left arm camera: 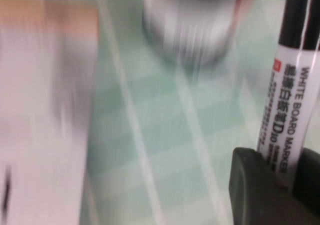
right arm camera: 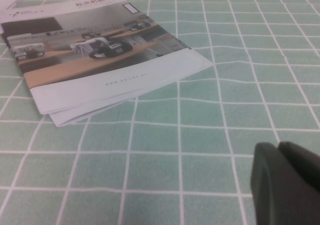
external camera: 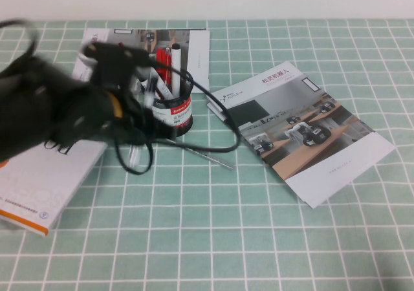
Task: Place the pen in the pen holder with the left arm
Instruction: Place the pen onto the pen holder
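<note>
My left gripper should keep holding the marker until it has moved about 12 cm across, over the pen holder, and only then let go, as its white body stands outside the pen holder's rim (external camera: 174, 97).
My left gripper (left arm camera: 282, 180) is shut on the pen (left arm camera: 292, 80), a white-barrelled whiteboard marker with a black cap; its barrel stands between the two black fingers (left arm camera: 252, 185). The pen holder (external camera: 176, 107), a black mesh cup with a white and red label, holds red pens and another marker. In the left wrist view the holder (left arm camera: 192, 25) is a blur beyond the pen. In the high view my left gripper (external camera: 147, 77) is blurred, just left of the holder's rim. My right gripper (right arm camera: 280, 157) is shut and empty, low over the green checked cloth.
A thin silver pen (external camera: 207, 154) lies on the cloth in front of the holder. A brochure (external camera: 304, 129) lies to the right, and shows in the right wrist view (right arm camera: 100, 50). A white and orange book (external camera: 39, 181) lies at left. Another brochure (external camera: 194, 45) lies behind the holder.
</note>
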Motion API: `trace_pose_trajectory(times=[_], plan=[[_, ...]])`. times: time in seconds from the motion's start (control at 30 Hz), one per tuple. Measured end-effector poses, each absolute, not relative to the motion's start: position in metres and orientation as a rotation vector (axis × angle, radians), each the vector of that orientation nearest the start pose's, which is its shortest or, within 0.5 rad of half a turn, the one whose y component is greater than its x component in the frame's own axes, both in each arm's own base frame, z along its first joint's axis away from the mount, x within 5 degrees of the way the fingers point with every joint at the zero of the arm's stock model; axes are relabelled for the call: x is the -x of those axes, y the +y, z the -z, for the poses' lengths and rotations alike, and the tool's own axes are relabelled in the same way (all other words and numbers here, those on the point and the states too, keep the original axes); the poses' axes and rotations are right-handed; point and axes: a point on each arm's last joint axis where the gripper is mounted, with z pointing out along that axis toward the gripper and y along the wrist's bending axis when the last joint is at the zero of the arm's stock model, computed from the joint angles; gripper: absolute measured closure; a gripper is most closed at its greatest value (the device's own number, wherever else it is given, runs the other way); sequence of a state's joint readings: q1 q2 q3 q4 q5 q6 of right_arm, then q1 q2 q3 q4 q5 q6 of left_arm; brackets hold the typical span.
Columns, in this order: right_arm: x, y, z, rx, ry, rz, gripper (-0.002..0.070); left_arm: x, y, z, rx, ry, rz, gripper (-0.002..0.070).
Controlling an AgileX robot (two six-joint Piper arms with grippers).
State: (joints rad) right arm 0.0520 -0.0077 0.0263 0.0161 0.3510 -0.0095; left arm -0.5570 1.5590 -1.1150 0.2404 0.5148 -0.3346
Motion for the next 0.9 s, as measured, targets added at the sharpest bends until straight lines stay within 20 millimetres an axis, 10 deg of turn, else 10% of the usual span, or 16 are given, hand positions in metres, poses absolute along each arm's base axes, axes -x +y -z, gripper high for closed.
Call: trace_pose_trajectory(times=[0.43, 0.9], plan=[[-0.053, 0.003, -0.173, 0.047, 1.853, -0.045, 0.0696, -0.331, -0.162, -0.292, -0.363, 1.569, 0.521, 0.0568], [-0.053, 0.003, -0.173, 0.047, 1.853, -0.045, 0.0696, -0.371, -0.176, -0.228, -0.337, 1.65, 0.534, 0.0568]])
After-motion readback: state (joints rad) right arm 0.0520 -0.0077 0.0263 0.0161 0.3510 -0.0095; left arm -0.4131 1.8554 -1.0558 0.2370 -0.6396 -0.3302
